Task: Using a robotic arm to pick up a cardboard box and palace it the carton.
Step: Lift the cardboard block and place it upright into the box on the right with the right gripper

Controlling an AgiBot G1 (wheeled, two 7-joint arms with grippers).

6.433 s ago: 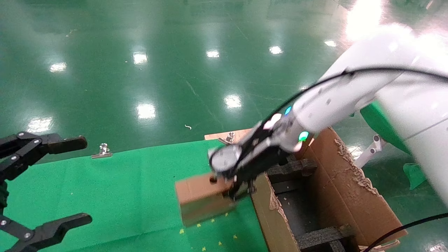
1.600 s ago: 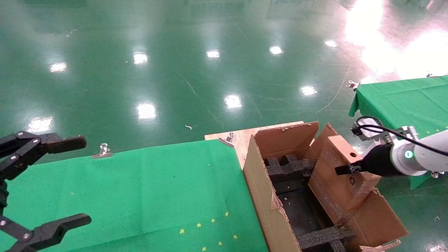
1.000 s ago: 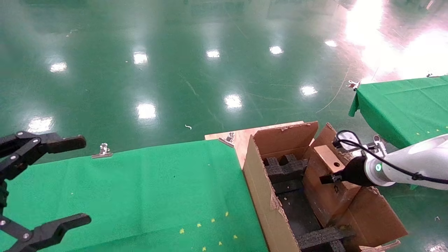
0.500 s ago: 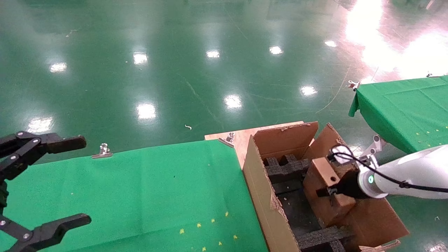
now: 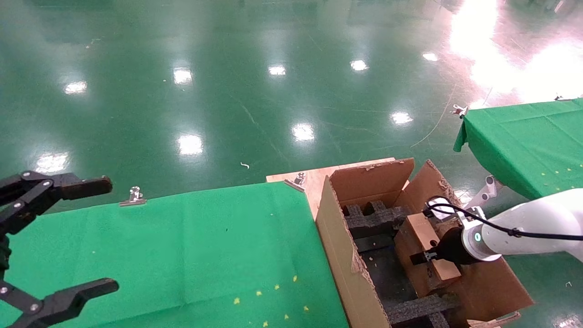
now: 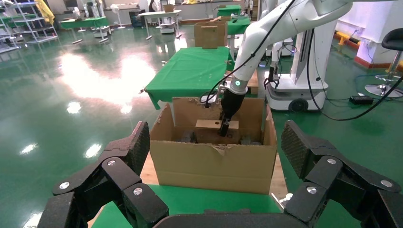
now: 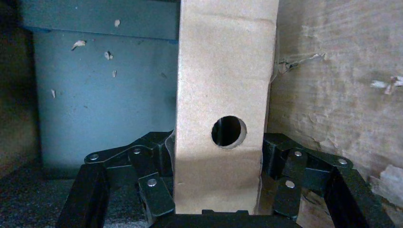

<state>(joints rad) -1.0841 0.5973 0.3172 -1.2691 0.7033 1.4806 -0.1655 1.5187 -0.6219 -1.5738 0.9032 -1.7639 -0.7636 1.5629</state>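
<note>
The robot's right gripper should open now, because the box is upright over the gap between the black foam inserts and the cardboard box would drop down and stay in the carton.
The small brown cardboard box [image 5: 421, 237] hangs upright inside the large carton [image 5: 339, 246], near its right wall, over the gap between the black foam inserts [image 5: 371, 217]. My right gripper [image 5: 426, 260], on the white arm [image 5: 533, 228], is shut on the box's upper end. In the right wrist view the box [image 7: 223, 85] with its round hole fills the gap of the gripper [image 7: 218, 164], and the fingers [image 7: 154, 159] press both sides. My left gripper [image 5: 107, 234] hangs open and empty over the green table at the far left. The left wrist view shows the carton [image 6: 214, 164] and the box [image 6: 209, 125].
A green cloth covers the table [image 5: 182, 241], with a metal clip [image 5: 134, 196] at its far edge. A bare wooden board [image 5: 314, 178] lies beside the carton. A second green table [image 5: 524, 132] stands at the right. Ragged carton flaps [image 5: 371, 180] stand up at the back.
My right gripper carried the box from the green table over the carton. Over the last second it lowered the box deeper toward the gap between the foam inserts. The left arm has not moved.
</note>
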